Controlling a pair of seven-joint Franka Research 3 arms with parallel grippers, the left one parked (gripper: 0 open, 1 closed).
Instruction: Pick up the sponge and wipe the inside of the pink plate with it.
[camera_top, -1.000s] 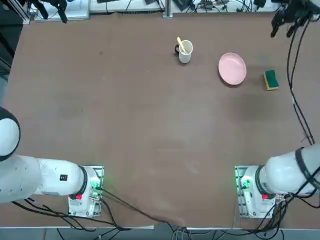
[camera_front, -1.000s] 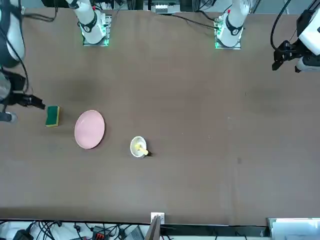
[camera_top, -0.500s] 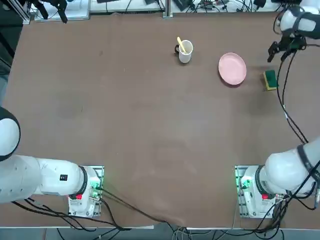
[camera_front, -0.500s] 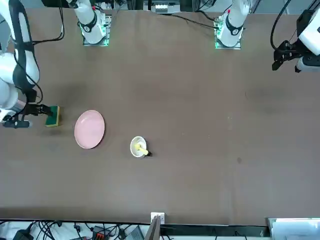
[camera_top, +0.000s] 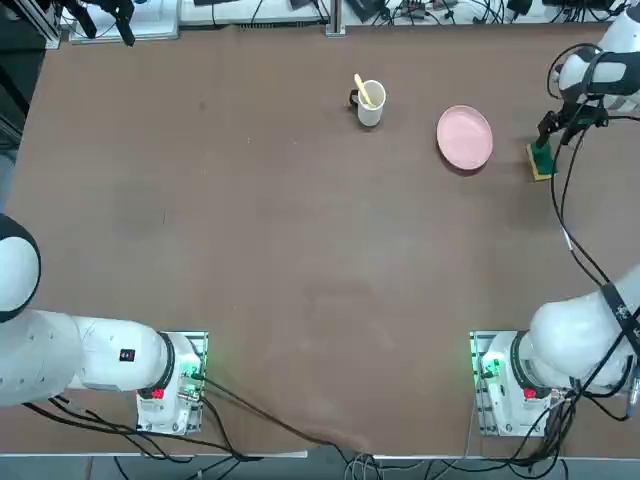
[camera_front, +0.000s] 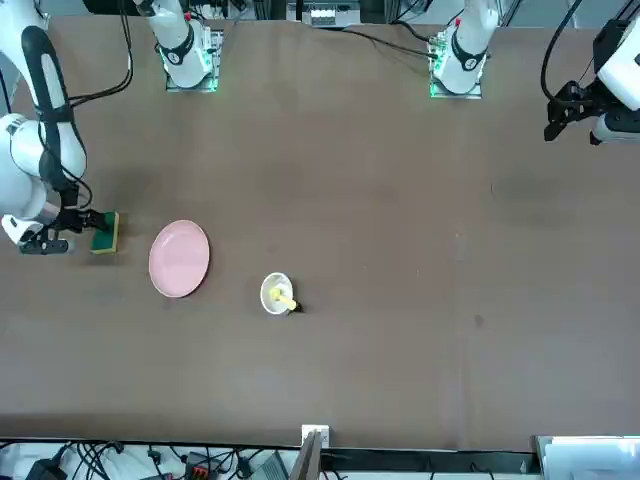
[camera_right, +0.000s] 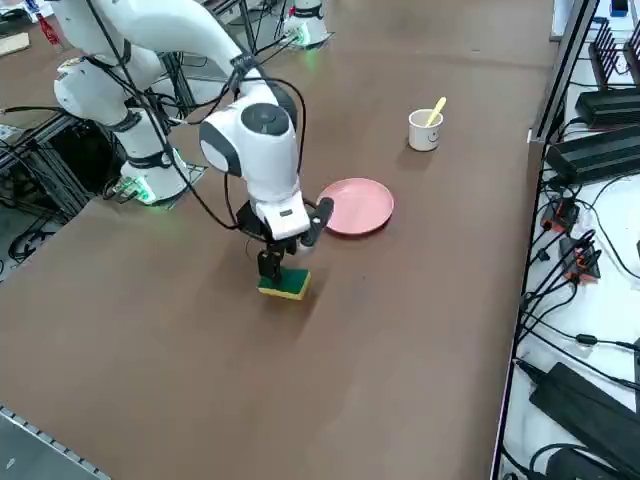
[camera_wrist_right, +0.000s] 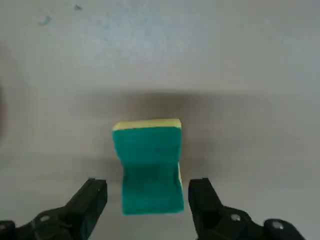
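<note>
The right gripper grabs the sponge by its narrow green middle (camera_wrist_right: 151, 172) next, to wipe the inside of the pink plate.
The sponge (camera_top: 542, 168), dark green on top with a yellow layer below, lies flat on the brown table at the right. To its left, a short gap away, is the pink plate (camera_top: 464, 137), with nothing in it. My right gripper (camera_top: 548, 140) hangs low over the sponge. In the wrist view the right gripper (camera_wrist_right: 147, 197) is open, and its dark fingertips (camera_wrist_right: 93, 194) appear on either side of one end of the sponge (camera_wrist_right: 148, 165) with small gaps. The side view has the right gripper (camera_right: 275, 265) just above the sponge (camera_right: 285, 286), beside the plate (camera_right: 355, 207).
A white mug (camera_top: 370, 103) holding a yellow utensil stands left of the plate, also visible as the mug (camera_front: 277, 294) in the front view. The table runs well beyond the sponge on the right. Cables lie beyond the far edge.
My right gripper has come from the far right corner down over the sponge and is still above it, its fingers not yet around it. Sponge, plate and mug have not moved.
</note>
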